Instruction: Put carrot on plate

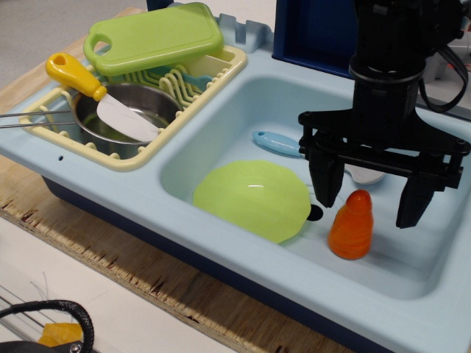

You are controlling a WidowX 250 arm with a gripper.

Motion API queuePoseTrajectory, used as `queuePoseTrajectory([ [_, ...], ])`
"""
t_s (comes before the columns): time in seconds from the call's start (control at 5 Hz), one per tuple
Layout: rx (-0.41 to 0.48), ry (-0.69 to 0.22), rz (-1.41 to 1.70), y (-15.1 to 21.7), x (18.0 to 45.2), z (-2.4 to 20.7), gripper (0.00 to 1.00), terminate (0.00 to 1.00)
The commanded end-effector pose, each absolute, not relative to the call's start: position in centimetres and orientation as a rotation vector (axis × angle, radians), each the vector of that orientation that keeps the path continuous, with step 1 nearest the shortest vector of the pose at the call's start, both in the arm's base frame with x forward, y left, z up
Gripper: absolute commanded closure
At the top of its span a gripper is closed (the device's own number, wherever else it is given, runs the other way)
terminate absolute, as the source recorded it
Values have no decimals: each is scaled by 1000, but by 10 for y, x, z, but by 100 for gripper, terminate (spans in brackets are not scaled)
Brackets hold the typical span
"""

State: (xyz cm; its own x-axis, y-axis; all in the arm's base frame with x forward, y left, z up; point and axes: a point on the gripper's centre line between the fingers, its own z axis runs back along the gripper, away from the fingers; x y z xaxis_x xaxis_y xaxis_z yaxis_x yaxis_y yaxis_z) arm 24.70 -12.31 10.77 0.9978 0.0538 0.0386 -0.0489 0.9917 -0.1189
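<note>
My gripper picks up the orange ridged carrot by its narrow tip (359,201) next, to put the carrot on the lime-green plate (252,199).
The orange ridged carrot (352,226) stands upright on the floor of the light blue sink (221,118), right of the drain. The lime-green plate (252,199) lies in the sink to the carrot's left, about a drain's width away. My black gripper (369,215) hangs open directly over the carrot. Its left finger (327,184) and right finger (413,198) reach down on either side of the carrot's tip, neither touching it. It holds nothing.
A spoon with a blue handle (278,142) lies behind the gripper, its bowl partly hidden. A yellow dish rack (140,151) on the left holds a steel pot (125,110), a yellow-handled knife (77,77) and a green cutting board (153,37).
</note>
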Motion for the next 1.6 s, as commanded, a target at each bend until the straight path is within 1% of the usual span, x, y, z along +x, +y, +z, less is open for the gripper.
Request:
queuePoseTrajectory([
  [0.0,-137,-65,37,-128,244,118,0,0],
  [0.2,-151,-57,55,-126,243,115,100,0],
  [0.8,-156,-45,68,-121,240,111,100,0],
  [1.4,-129,-120,56,-127,252,156,100,0],
])
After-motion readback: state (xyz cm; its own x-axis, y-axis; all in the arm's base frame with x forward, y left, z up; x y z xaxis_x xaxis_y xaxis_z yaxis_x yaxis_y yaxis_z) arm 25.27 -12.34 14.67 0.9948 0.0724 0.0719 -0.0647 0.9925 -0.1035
